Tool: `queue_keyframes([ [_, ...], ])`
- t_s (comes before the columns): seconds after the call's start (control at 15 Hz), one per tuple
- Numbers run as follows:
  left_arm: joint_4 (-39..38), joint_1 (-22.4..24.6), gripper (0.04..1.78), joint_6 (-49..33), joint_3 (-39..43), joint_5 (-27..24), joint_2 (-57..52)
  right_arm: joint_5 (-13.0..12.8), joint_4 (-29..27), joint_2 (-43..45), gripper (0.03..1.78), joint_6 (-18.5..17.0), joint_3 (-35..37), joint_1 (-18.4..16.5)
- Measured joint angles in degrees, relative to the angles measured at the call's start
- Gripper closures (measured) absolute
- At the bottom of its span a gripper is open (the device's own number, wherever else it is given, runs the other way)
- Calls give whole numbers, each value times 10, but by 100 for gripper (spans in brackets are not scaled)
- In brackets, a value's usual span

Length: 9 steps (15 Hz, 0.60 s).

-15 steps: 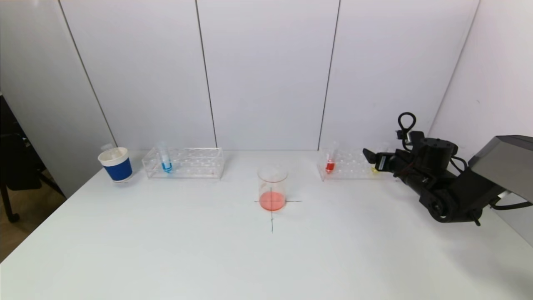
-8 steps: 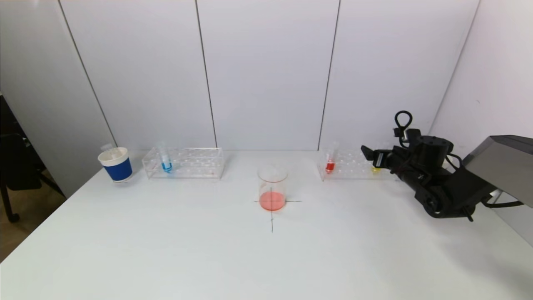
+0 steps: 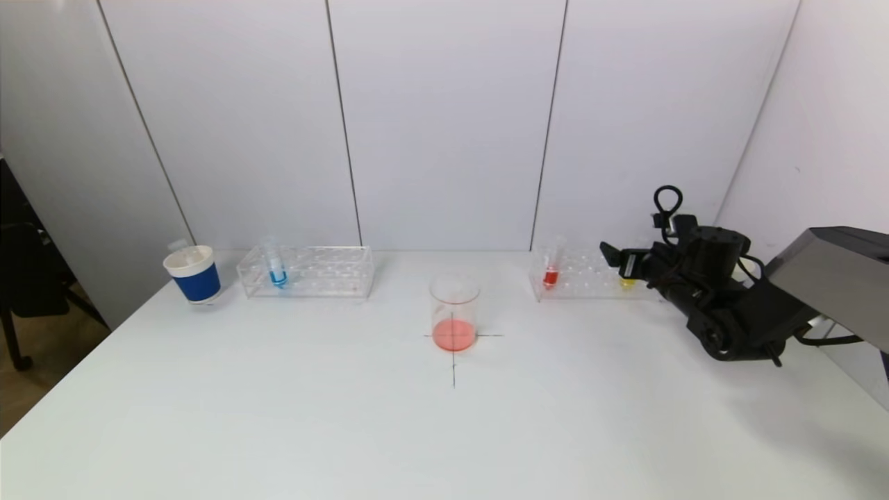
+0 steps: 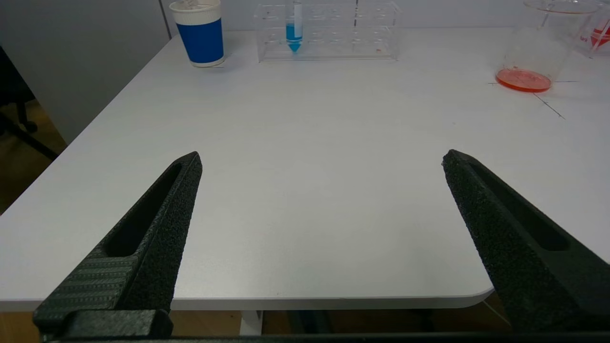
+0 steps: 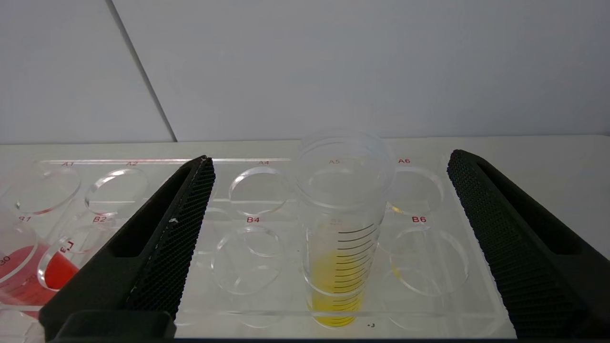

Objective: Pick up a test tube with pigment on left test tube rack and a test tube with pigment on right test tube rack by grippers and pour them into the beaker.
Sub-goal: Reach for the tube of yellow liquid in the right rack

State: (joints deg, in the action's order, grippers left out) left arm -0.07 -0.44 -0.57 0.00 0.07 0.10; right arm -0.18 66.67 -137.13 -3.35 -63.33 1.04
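Note:
My right gripper should next grab the yellow tube by its upper body just under the tube's rim [image 5: 343,220], because the tube's rack surrounds its lower half.
A glass beaker [image 3: 454,309] with a little orange-red liquid stands on a cross mark at mid-table. The left test tube rack [image 3: 326,272] holds a blue-pigment tube [image 3: 276,267]. The right rack [image 3: 583,274] holds a red tube [image 3: 551,269] and a yellow tube [image 3: 627,281]. My right gripper [image 3: 615,260] is at the yellow tube [image 5: 340,228], open, with one finger on each side of it and not touching. My left gripper [image 4: 320,156] hangs open and empty over the table's near edge, out of the head view.
A blue paper cup [image 3: 193,273] stands left of the left rack. In the right wrist view the red tube [image 5: 28,276] sits at the other end of the right rack [image 5: 281,216]. White wall panels rise close behind both racks.
My right arm has pushed a little farther back toward the right rack, bringing its open fingers around the yellow tube. Nothing else moved.

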Motion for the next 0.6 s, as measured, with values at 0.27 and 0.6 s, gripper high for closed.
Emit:
queue_keyframes([
  [0.27,0,0,6,0,0,0,0,0,-1,-3,4,0,-3,0],
  [0.6,0,0,6,0,0,0,0,0,-2,-4,4,0,-3,0],
])
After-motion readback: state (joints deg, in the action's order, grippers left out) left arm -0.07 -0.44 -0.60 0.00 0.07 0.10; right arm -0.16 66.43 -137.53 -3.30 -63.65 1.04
